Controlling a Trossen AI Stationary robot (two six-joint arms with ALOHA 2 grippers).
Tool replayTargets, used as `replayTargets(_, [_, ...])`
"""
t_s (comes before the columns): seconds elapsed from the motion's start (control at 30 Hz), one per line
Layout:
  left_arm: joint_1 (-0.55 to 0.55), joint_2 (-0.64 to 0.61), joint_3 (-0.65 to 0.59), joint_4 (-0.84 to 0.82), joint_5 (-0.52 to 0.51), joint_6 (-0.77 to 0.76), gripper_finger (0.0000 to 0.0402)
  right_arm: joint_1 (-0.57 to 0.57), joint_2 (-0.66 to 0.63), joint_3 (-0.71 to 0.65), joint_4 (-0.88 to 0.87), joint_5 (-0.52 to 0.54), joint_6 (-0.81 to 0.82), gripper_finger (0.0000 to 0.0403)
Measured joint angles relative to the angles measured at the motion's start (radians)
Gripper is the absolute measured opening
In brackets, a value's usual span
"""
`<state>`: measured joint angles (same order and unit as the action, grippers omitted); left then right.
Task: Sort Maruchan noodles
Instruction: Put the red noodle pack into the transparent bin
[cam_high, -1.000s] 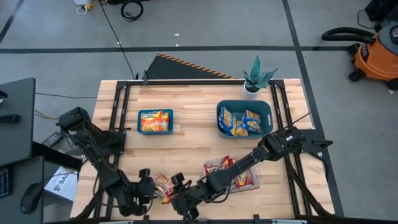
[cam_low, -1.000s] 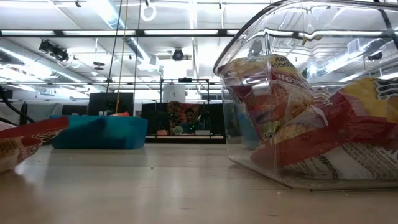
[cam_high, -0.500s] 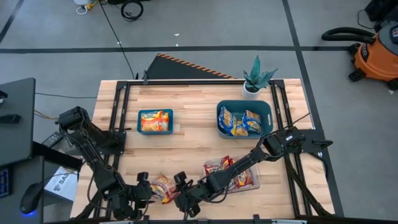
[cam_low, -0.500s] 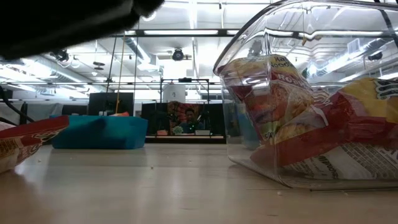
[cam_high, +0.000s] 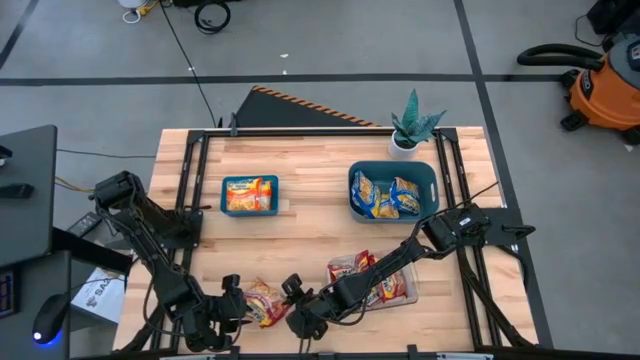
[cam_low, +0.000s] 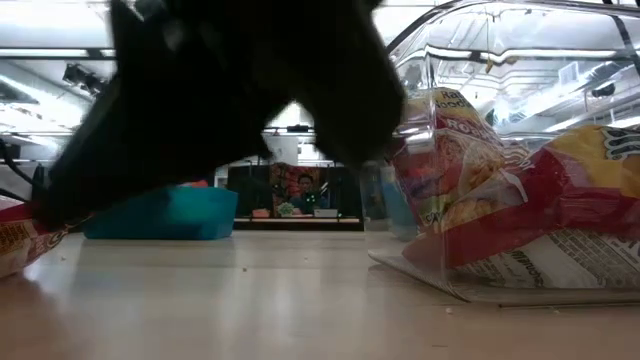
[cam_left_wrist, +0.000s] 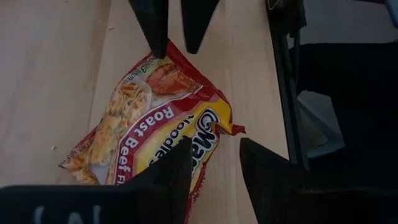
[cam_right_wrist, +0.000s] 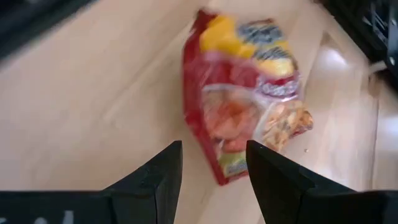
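The right gripper grabs a corner of its wrapper next, to sort the red-and-yellow packet into the clear container.
One red-and-yellow Maruchan noodle packet lies flat on the wood near the table's near edge, between my two grippers. My left gripper stands open at its left end; in the left wrist view the packet lies ahead of my open left gripper. My right gripper is open at the packet's right end; the packet reaches toward my right gripper, whose fingertips show by that end. More packets lie in the clear container and in both teal bins.
A teal bin holds an orange packet; another teal bin holds blue-and-yellow ones. A potted plant stands at the far right. In the low view, the right arm fills the upper left, the clear container the right.
My left gripper has drawn back a little toward the table's left, uncovering more of the packet. My right gripper has moved a little to the right, away from the packet's right end, and its dark shape has come down into the low view. The packet has stayed on the table.
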<state>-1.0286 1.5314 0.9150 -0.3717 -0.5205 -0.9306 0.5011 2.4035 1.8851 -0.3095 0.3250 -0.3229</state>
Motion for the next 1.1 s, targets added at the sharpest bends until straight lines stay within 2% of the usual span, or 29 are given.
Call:
replayTargets(0.2, [0.000, 0.000, 0.000, 0.000, 0.000, 0.000, 0.0141, 0.002, 0.001, -0.042, 0.054, 0.030, -0.187, 0.0182])
replayTargets(0.4, [-0.001, 0.000, 0.000, -0.001, 0.000, 0.000, 0.0141, 0.004, 0.001, -0.050, 0.058, 0.053, -0.231, 0.0168])
replayTargets(0.57, [-0.001, 0.000, 0.000, -0.001, 0.000, 0.000, 0.0141, 0.005, 0.001, -0.050, 0.061, 0.053, -0.255, 0.0127])
replayTargets(0.87, [-0.001, 0.000, 0.000, -0.001, 0.001, -0.001, 0.0141, 0.005, 0.001, -0.050, 0.078, 0.051, -0.257, 0.0013])
replayTargets(1.1, [-0.001, 0.000, 0.000, -0.001, 0.001, -0.001, 0.0141, 0.010, 0.001, -0.049, 0.078, 0.075, -0.257, 0.0013])
